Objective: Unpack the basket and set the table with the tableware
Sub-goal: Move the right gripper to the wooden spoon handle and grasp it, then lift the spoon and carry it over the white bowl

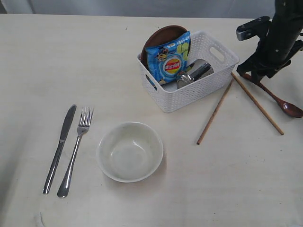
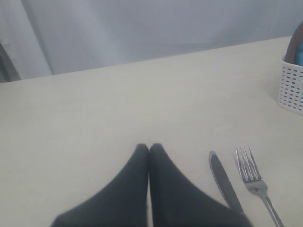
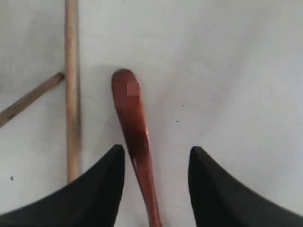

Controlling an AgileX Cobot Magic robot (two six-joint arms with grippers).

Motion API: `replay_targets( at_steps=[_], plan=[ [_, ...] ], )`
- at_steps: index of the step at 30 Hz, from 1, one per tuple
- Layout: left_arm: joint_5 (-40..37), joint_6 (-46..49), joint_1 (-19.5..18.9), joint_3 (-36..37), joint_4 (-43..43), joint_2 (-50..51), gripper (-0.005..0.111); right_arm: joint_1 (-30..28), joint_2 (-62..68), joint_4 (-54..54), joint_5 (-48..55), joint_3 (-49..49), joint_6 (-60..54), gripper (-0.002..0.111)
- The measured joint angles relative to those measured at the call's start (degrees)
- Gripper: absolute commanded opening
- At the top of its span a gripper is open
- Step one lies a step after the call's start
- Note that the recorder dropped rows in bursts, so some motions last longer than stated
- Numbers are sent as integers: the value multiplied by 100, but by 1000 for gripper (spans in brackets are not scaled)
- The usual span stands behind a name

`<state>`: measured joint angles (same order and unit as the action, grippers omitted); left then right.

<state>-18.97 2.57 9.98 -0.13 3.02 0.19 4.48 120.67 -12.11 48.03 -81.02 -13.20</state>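
My right gripper is to grab the reddish wooden spoon by its handle (image 1: 269, 91) next, so that I can set the spoon out with the bowl (image 1: 130, 151).
The white basket (image 1: 208, 82) stands on the table (image 1: 71, 56) holding the brown plate (image 1: 158, 38), a steel cup (image 1: 195, 73) and a blue chips packet (image 1: 169, 61). Laid out on the table are the knife (image 1: 60, 146), fork (image 1: 75, 151), bowl (image 1: 130, 151), two splayed chopsticks (image 1: 215, 112) (image 1: 257, 102) and the reddish wooden spoon (image 1: 284, 105). My right gripper (image 3: 156, 153) is open, low over the spoon's handle (image 3: 130, 109), with a gap on both sides. Beside it lies a chopstick (image 3: 72, 94). My left gripper (image 2: 149, 146) is shut and empty, near the knife (image 2: 222, 182) and fork (image 2: 251, 175).
The right arm (image 1: 279, 38) rises at the table's far right, just past the basket's corner. A grey curtain hangs behind the table's far edge. In the left wrist view a basket corner (image 2: 291, 90) shows at the side.
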Motion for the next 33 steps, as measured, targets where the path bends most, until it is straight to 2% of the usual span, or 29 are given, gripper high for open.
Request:
replay_targets(
  at_steps=[8,10,14,25,33],
  plan=[
    [0,0,0,0,0,0,0,-69,286,-82,105,-35,-98,40],
    [0,0,0,0,0,0,0,-69,308,-82,134,-43,-141,31],
    [0,0,0,0,0,0,0,-69,331,-69,229,-55,-165,0],
    [0,0,0,0,0,0,0,-69,173,-79,876,-29,-179,0],
    [0,0,0,0,0,0,0,-69,-1356,609,1403,-19,-179,0]
  ],
)
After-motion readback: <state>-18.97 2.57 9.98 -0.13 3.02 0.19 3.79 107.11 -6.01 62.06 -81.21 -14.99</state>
